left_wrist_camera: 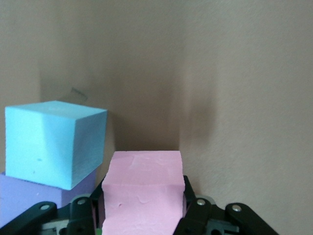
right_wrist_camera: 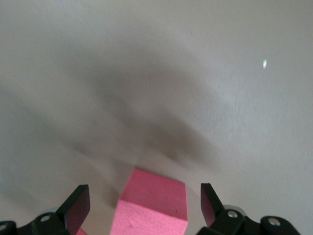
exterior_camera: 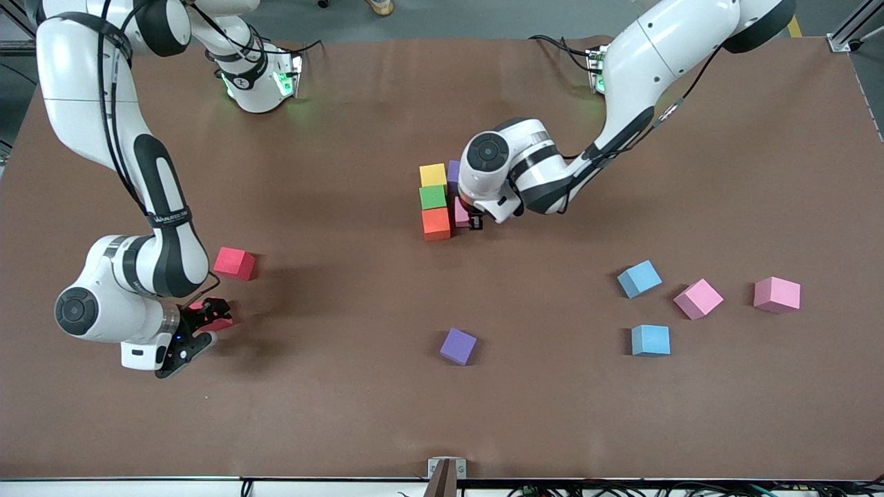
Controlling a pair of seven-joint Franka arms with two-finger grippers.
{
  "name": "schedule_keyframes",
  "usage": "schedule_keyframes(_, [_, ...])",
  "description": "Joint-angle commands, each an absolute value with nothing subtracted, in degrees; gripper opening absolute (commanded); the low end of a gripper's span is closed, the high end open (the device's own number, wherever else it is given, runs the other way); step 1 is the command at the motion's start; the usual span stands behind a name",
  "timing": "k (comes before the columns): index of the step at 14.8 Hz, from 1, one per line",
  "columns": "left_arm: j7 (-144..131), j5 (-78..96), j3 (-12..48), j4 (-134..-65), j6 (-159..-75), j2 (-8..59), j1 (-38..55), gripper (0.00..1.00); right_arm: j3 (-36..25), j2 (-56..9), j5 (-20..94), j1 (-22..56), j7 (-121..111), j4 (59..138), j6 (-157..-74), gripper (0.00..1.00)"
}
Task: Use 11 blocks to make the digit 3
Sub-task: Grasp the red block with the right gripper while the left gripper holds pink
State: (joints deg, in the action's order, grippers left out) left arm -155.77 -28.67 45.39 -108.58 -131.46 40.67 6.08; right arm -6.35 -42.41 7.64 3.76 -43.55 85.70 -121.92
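Note:
My right gripper needs to lower first and then close on the red block. Its fingers stop above the red block's top (exterior_camera: 217, 324) (right_wrist_camera: 149, 221), so they would miss it if they closed now.
A yellow block (exterior_camera: 433, 174), a green block (exterior_camera: 433, 197) and an orange block (exterior_camera: 436, 223) touch in a line at mid table. A purple block (exterior_camera: 453, 170) sits beside the yellow one. My left gripper (exterior_camera: 469, 219) is shut on a pink block (exterior_camera: 460, 211) beside the green and orange ones. The left wrist view shows this pink block (left_wrist_camera: 142, 191) between the fingers (left_wrist_camera: 195, 208), with a blue block (left_wrist_camera: 54, 142) and the purple block (left_wrist_camera: 24, 198) close by. My right gripper (exterior_camera: 207, 317) is open around a red block (right_wrist_camera: 151, 205) lying on the table.
A second red block (exterior_camera: 235, 263) lies near the right gripper. A loose purple block (exterior_camera: 458, 346) lies nearer the front camera than the cluster. Two blue blocks (exterior_camera: 639, 279) (exterior_camera: 650, 340) and two pink blocks (exterior_camera: 698, 299) (exterior_camera: 777, 295) are scattered toward the left arm's end.

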Motion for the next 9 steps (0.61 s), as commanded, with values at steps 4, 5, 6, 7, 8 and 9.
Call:
schedule_keyframes(4, [-159.5, -31.7, 44.9, -109.5, -133.8, 40.6, 5.7, 0.09, -7.4, -40.2, 7.4, 3.3, -44.1, 92.5, -126.5, 1.00])
schedule_keyframes(5, [-160.4, -31.7, 44.8, -109.5, -133.8, 40.6, 6.0, 0.09, -7.4, -40.2, 7.6, 3.3, -44.1, 93.9, -128.5, 1.00])
schedule_keyframes(6, [-161.1, -31.8, 44.7, -109.5, -133.9, 40.6, 6.0, 0.09, -7.4, -40.2, 7.7, 3.3, -44.1, 94.6, -129.5, 1.00])
schedule_keyframes(7, [-161.4, -32.0, 44.6, -109.4, -134.2, 40.6, 5.9, 0.09, -7.4, -40.3, 7.9, 3.3, -44.0, 94.7, -129.5, 1.00])
schedule_keyframes(8, [-161.8, -32.8, 44.6, -109.4, -134.6, 40.5, 5.8, 0.09, -7.4, -40.3, 7.9, 3.3, -44.0, 94.7, -129.5, 0.92])
schedule_keyframes(9, [-162.5, -33.8, 44.6, -109.4, -134.6, 40.5, 5.8, 0.09, -7.4, -40.3, 7.9, 3.3, -44.0, 94.7, -129.5, 0.81])
